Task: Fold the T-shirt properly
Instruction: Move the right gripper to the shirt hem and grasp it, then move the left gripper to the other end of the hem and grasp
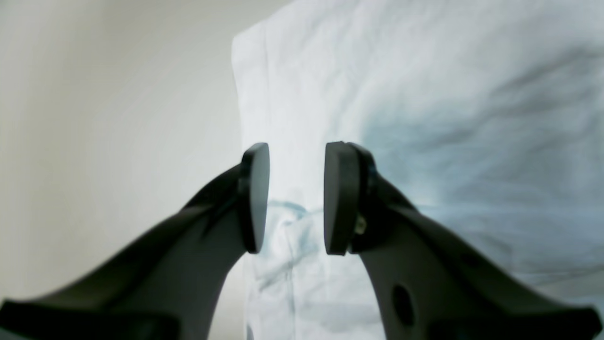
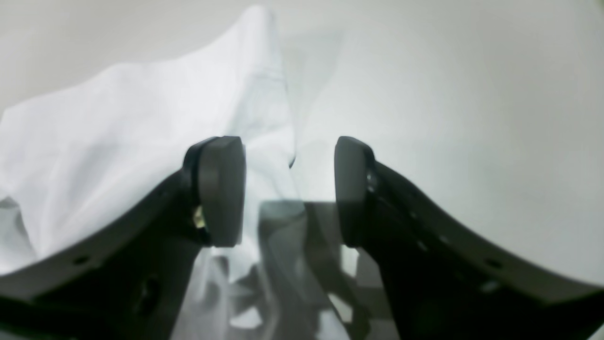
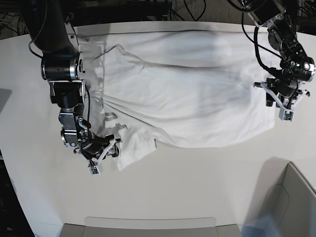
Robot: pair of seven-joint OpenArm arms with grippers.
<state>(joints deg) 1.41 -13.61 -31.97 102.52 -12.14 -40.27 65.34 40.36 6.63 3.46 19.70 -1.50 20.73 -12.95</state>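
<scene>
The robot should close its right gripper on the sleeve, because its fingers reach low on either side of the sleeve's edge [image 3: 121,151] [image 2: 284,180], one of them down at the table.
The white T-shirt [image 3: 187,94] lies spread and wrinkled across the white table, hem toward the base view's right and a sleeve [image 3: 136,143] toward the lower left. My left gripper [image 3: 277,104] hovers at the hem edge. In the left wrist view it [image 1: 296,198] is open, with the shirt's edge [image 1: 377,94] running below the gap and nothing pinched. My right gripper [image 3: 104,158] sits beside the sleeve's tip. The right wrist view shows it [image 2: 288,193] open too, with rumpled sleeve cloth [image 2: 141,123] beside and under its left finger [image 2: 222,193].
A grey bin [image 3: 291,202] stands at the table's front right corner. A clear tray edge [image 3: 148,224] runs along the front. Black cables [image 3: 197,10] lie behind the table's back edge. Bare tabletop [image 3: 207,177] shows in front of the shirt.
</scene>
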